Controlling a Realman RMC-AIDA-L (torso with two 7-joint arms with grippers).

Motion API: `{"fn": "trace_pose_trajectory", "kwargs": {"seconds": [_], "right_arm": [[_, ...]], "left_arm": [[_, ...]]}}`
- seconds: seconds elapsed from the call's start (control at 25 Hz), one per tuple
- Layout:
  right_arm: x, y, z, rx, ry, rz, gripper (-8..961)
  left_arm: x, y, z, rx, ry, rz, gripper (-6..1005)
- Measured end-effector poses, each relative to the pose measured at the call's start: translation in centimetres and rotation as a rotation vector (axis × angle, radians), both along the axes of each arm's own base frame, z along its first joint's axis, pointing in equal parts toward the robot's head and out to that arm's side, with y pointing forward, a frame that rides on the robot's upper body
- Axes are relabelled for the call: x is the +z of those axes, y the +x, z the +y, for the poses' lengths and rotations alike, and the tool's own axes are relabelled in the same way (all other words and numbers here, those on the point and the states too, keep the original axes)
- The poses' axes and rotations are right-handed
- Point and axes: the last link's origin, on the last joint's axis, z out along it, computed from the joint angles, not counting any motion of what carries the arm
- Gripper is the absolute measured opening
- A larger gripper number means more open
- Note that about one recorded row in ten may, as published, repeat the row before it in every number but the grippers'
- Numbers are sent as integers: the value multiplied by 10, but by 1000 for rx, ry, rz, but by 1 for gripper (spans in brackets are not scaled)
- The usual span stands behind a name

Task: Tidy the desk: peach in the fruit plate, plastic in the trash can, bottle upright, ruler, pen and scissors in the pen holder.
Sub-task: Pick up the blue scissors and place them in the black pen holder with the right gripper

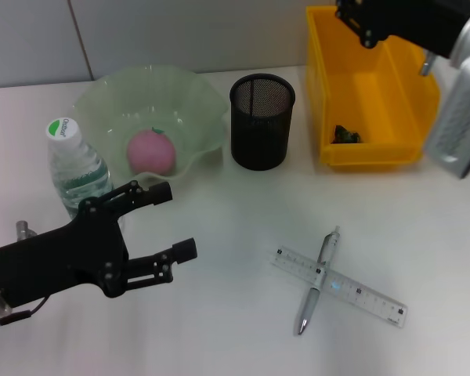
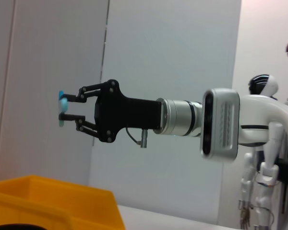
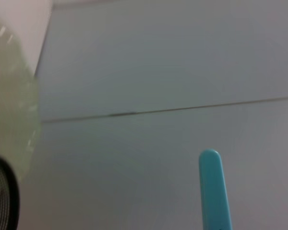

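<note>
The scissors [image 3: 213,191] hang out of line with the black mesh pen holder [image 3: 1,191], so my right gripper needs to lower them about 5 cm and move them about 3 cm across, toward the pen holder, before it opens.
A pink peach [image 1: 151,151] lies in the pale green fruit plate [image 1: 102,90]. The water bottle [image 1: 74,168] stands upright at the left. My left gripper [image 1: 176,221] hovers open just in front of it, holding nothing. The pen [image 1: 317,282] lies crossed over the clear ruler [image 1: 368,298] on the table. A dark scrap of plastic [image 1: 345,135] sits in the yellow trash can [image 1: 376,149]. My right arm [image 1: 407,19] reaches over that bin. In the left wrist view my right gripper [image 2: 62,109] is shut on a teal-handled thing, apparently the scissors [image 3: 213,191].
The black mesh pen holder [image 1: 262,133] stands between plate and bin, with nothing sticking out of it. Bare white table spreads around the pen and ruler. A grey wall rises behind the desk.
</note>
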Motion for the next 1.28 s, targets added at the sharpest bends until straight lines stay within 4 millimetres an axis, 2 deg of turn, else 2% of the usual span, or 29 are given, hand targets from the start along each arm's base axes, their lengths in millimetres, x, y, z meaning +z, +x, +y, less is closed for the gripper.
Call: {"fn": "trace_pose_trajectory", "kwargs": {"seconds": [0.08, 0.28, 0.48, 0.64, 0.8, 0.88, 1.28], "right_arm": [[-15, -2, 2, 71, 83, -125, 276], [-35, 2, -4, 190, 172, -299, 283], [-51, 25, -11, 291, 263, -540, 291], [-53, 34, -7, 310, 293, -622, 296], [-52, 41, 5, 353, 363, -758, 302], [-54, 37, 14, 384, 389, -807, 305], [-68, 26, 18, 500, 381, -915, 319]], "left_arm": [[-3, -2, 1, 6, 33, 4, 861], [-10, -5, 3, 0, 93, 21, 862], [-19, -9, 6, -2, 141, 60, 862], [-24, -9, 7, -12, 181, 59, 862], [-25, -12, 10, 5, 202, 81, 862], [-25, -13, 13, 15, 221, 89, 861], [-26, -16, 15, 32, 308, 76, 862]]}}
